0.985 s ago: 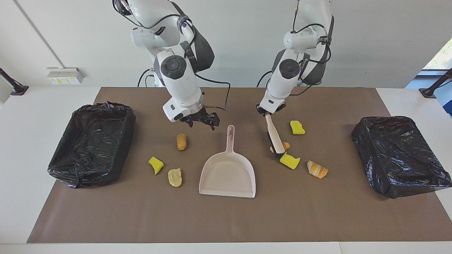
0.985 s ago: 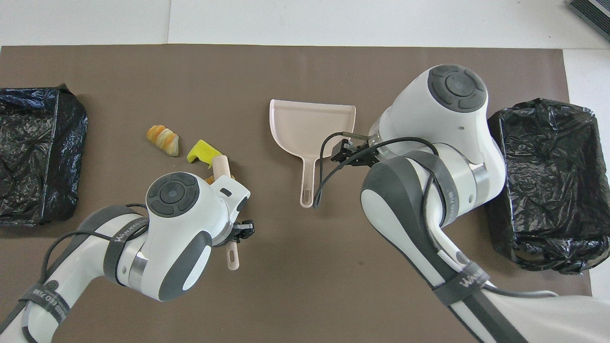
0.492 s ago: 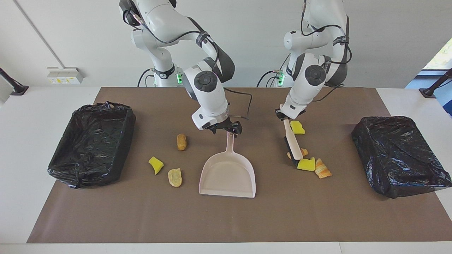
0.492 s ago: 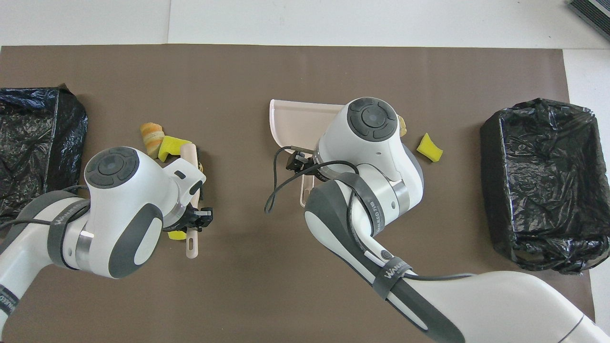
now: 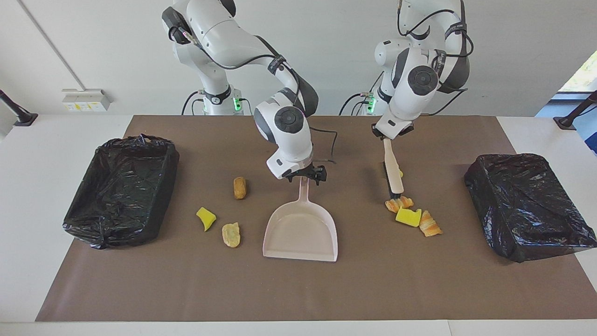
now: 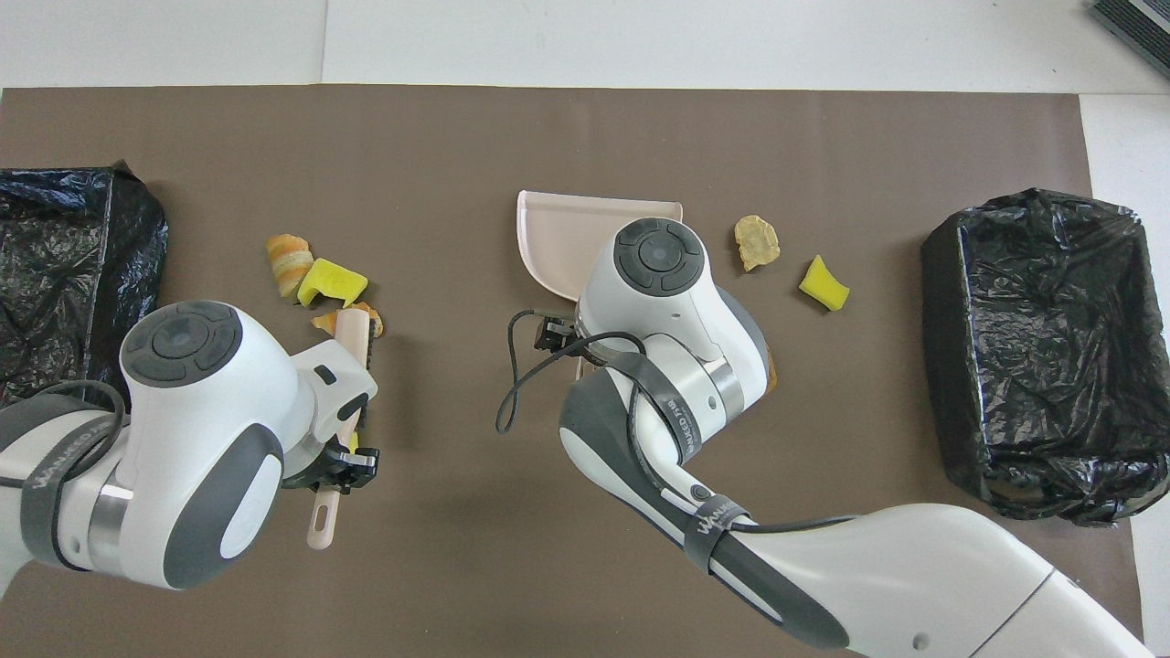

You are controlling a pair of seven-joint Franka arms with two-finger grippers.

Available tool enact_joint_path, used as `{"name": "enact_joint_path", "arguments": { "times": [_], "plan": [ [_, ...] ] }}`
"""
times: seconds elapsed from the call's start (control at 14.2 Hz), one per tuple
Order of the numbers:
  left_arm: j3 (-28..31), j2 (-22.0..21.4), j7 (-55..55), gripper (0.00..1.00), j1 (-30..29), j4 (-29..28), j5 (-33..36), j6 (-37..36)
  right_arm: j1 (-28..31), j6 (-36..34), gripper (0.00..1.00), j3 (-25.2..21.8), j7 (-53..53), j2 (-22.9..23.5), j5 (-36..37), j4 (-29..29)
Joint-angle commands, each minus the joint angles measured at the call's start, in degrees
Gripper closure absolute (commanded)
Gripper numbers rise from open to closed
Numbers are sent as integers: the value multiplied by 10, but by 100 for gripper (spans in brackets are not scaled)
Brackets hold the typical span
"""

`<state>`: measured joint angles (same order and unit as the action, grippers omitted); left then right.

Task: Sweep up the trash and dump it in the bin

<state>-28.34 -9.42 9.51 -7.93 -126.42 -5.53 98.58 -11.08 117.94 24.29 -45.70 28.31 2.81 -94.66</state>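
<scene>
My right gripper should close now, as its fingers reach across the dustpan's handle, below the pale pan, and would catch the handle.
The pale pink dustpan lies flat mid-mat, handle toward the robots. My right gripper is at the top end of that handle; in the overhead view the arm covers it. My left gripper is shut on a pale-handled brush, whose head hangs tilted beside a cluster: an orange striped piece, a yellow sponge and a croissant. Another yellow sponge peeks out by the brush. Toward the right arm's end lie a tan lump, a yellow sponge and a tan lump.
A bin lined with a black bag stands at the right arm's end of the brown mat, and a second one at the left arm's end. The overhead view shows both bins.
My left arm swept the brush toward its end of the table, bunching three scraps together, then pulled the brush back toward the robots. My right gripper moved onto the dustpan handle. The dustpan stayed put.
</scene>
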Motion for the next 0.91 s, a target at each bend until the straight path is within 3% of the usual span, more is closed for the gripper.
{"name": "enact_joint_path", "arguments": {
  "times": [0.0, 0.07, 0.28, 0.63, 0.7, 0.84],
  "plan": [
    [20, -76, -110, 100, 4, -87, 0, 6, 7, -11, 29, 14, -11, -8, 22, -11],
    [28, -94, -167, 100, 5, -111, -3, 7, 6, -12, 40, 14, -11, -8, 22, -11],
    [51, -137, -327, 100, 5, -173, -31, 19, 9, -14, 50, 19, -11, -8, 22, -5],
    [119, -137, -524, 100, -9, -213, -35, 68, 11, -30, 52, 21, -10, -8, 21, 8],
    [119, -123, -546, 100, -23, -212, -35, 88, 11, -31, 63, 21, -9, -8, 22, 8],
    [120, -91, -564, 100, -30, -203, -35, 145, 13, -30, 100, 21, -7, -8, 22, 8]
  ]
}}
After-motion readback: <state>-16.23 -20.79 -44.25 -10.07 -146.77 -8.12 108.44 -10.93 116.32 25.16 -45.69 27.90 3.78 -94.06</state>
